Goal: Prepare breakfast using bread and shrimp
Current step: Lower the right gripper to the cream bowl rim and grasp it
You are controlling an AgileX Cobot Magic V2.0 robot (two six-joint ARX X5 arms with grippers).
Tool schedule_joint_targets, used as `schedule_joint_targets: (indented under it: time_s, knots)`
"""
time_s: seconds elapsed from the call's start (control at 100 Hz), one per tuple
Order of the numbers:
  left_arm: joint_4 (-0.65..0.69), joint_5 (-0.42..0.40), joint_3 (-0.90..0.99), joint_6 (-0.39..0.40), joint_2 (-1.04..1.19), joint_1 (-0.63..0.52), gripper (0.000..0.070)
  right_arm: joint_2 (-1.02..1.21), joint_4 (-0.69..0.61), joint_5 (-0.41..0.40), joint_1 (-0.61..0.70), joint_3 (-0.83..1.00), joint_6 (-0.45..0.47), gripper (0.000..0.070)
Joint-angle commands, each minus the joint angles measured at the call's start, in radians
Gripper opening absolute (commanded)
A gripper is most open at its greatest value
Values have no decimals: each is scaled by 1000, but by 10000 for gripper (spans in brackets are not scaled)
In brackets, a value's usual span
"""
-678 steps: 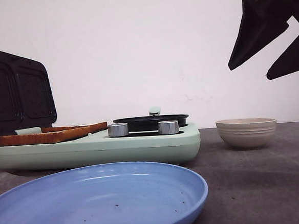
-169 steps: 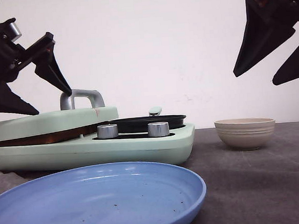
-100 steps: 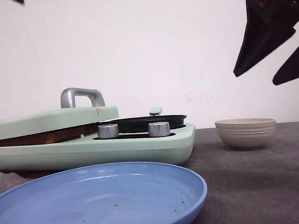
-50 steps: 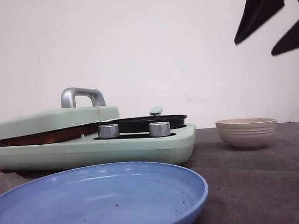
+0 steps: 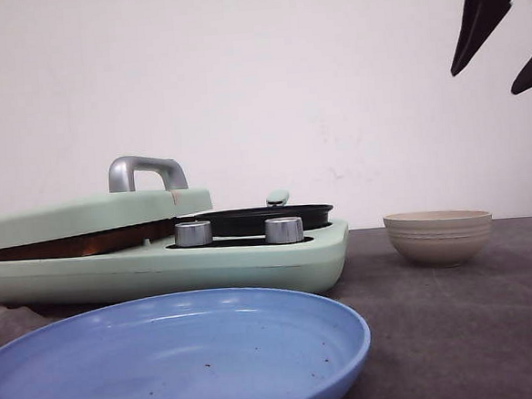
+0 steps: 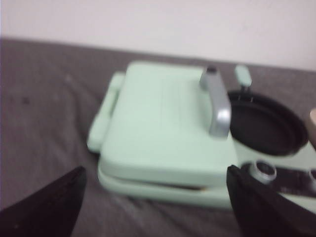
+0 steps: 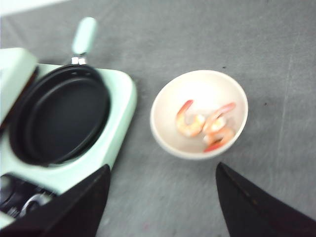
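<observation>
The bowl's round body outspans my right gripper's open fingers, so I'll grab its thin rim (image 5: 482,213) next.
The bread (image 5: 77,242) shows only as a brown strip between the shut lid and the base of the mint-green sandwich maker (image 5: 161,266); a thin brown sliver of bread (image 6: 192,186) also shows in the left wrist view. Three orange-red shrimp (image 7: 207,126) lie in the beige bowl (image 7: 163,138), which stands right of the maker (image 5: 437,236). My right gripper (image 5: 484,82) hangs open high above the bowl, nothing between its fingers (image 7: 163,168). My left gripper (image 6: 157,170) is open and empty, hovering off the maker's lid (image 6: 163,123); it is out of the front view.
A black round pan (image 5: 266,220) sits in the maker's right half, behind two silver knobs (image 5: 284,229). The lid carries a grey handle (image 5: 145,171). A large blue plate (image 5: 177,361) lies at the table's front edge. Grey table (image 5: 458,332) stretches around the bowl.
The lid, open 6.8 s ago, is shut over the bread. My left gripper rose out of the front view. The right gripper has climbed up and to the right.
</observation>
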Motion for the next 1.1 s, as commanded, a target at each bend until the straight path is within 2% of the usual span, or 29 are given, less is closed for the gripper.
schedule_joint_targets:
  time_s: [0.0,0.04,0.24,0.47,0.85,1.02,1.09]
  knots:
    - [31,17,-11,-37,-26,1,452,93,-30,-24,-19,72,-42,412]
    - [35,17,-24,-45,-43,1,429,146,-54,-32,-32,115,-47,412]
    - [9,-13,-51,-51,-106,1,429,408,-175,-39,-72,330,-72,412]
    - [-13,-13,-51,-51,-126,1,430,615,-215,-29,-104,476,-79,412]
    - [-13,-13,-51,-51,-127,1,433,753,-210,13,-142,501,-100,409]
    - [-12,-13,-51,-51,-127,1,433,773,-211,14,-150,501,-106,329]
    - [-12,-13,-51,-51,-127,1,433,779,-209,13,-150,501,-112,327]
